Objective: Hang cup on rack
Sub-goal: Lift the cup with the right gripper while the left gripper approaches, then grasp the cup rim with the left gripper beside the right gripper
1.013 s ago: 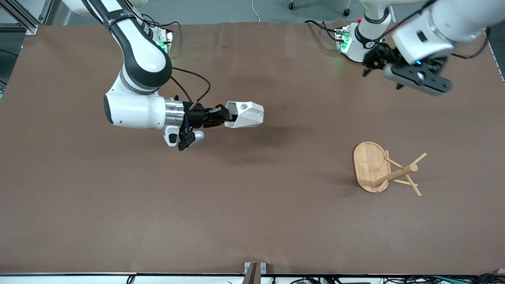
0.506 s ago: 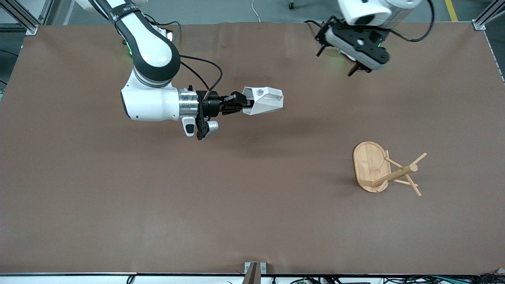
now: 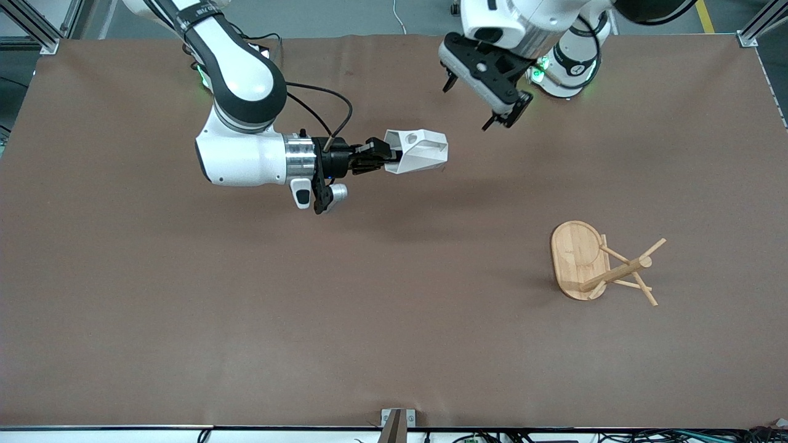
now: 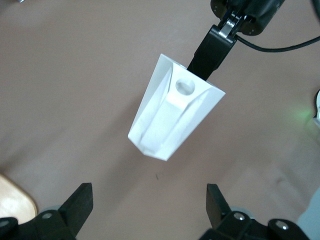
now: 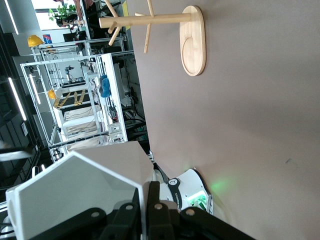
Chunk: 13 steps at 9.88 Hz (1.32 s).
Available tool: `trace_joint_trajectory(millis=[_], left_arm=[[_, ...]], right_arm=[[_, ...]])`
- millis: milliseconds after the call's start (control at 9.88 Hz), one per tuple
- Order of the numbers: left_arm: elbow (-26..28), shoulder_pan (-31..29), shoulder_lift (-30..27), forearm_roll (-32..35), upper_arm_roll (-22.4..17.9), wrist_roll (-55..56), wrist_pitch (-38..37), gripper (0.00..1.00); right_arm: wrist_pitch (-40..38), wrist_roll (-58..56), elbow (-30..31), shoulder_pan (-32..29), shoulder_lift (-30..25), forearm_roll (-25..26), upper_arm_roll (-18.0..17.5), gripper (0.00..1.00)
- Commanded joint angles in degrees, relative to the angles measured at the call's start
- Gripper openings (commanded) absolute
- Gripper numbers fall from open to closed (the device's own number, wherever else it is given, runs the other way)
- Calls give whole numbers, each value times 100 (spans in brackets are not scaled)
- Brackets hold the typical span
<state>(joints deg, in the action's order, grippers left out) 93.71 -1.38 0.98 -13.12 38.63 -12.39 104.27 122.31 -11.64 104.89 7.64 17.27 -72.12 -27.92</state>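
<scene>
I will reach the cup with my left gripper and grab its narrow base end [image 3: 439, 152]. The cup's holed tab handle [image 3: 411, 138] then stays free to go on a rack peg.
My right gripper [image 3: 383, 157] is shut on the rim wall of the white faceted cup [image 3: 417, 151] and holds it on its side above the middle of the table. The tab handle with its round hole faces up. The left wrist view has the cup [image 4: 172, 112] between and ahead of my open left gripper [image 4: 148, 200], with clear space between them. In the front view the left gripper [image 3: 466, 108] hangs open over the table beside the cup. The bamboo rack [image 3: 615, 272] stands upright toward the left arm's end. In the right wrist view the cup [image 5: 75, 195] hides most of the left gripper.
The rack's oval base [image 3: 575, 253] rests on the brown table cover [image 3: 394, 320]. Slanted pegs stick out from the rack's post [image 5: 150, 20]. The left arm's base [image 3: 569, 55] stands at the table edge by the robots. A metal bracket [image 3: 397, 421] sits at the edge nearest the front camera.
The left arm swung in from its end of the table, and its open gripper now hangs close to the cup. The right gripper carried the cup a little toward the left arm.
</scene>
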Motion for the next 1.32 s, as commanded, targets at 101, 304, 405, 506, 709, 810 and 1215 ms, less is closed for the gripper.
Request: trace_joint_trajectory(millis=[101,304,405,506,709,810,1215], left_arm=[[956,-46,-28,-58,196,-484,945,100],[1219,-46,-19,-59,337,-571,1384,100],[1377,-46,-10,-59,407,-763,1551,100],[1431,-46,-10,-68,417,-957,1623,100],[1440,-72,16,-181,417,-1300,1798,100],[1431,-72,68,-182,417,-1397,1921,100],[1466,-46,323,-182,417,-1872,2449,99]], right_arm=[[21,-84,84,45,-119,-206,-12,1],[21,-84,75,45,-136,-206,-12,2],[21,-84,75,45,-154,-206,-12,2],[21,-84,75,54,-154,-206,-12,2],[29,-76,75,63,-171,-214,-20,2],[29,-76,75,71,-171,-214,-20,2],[29,-76,66,106,-171,-214,-20,2]])
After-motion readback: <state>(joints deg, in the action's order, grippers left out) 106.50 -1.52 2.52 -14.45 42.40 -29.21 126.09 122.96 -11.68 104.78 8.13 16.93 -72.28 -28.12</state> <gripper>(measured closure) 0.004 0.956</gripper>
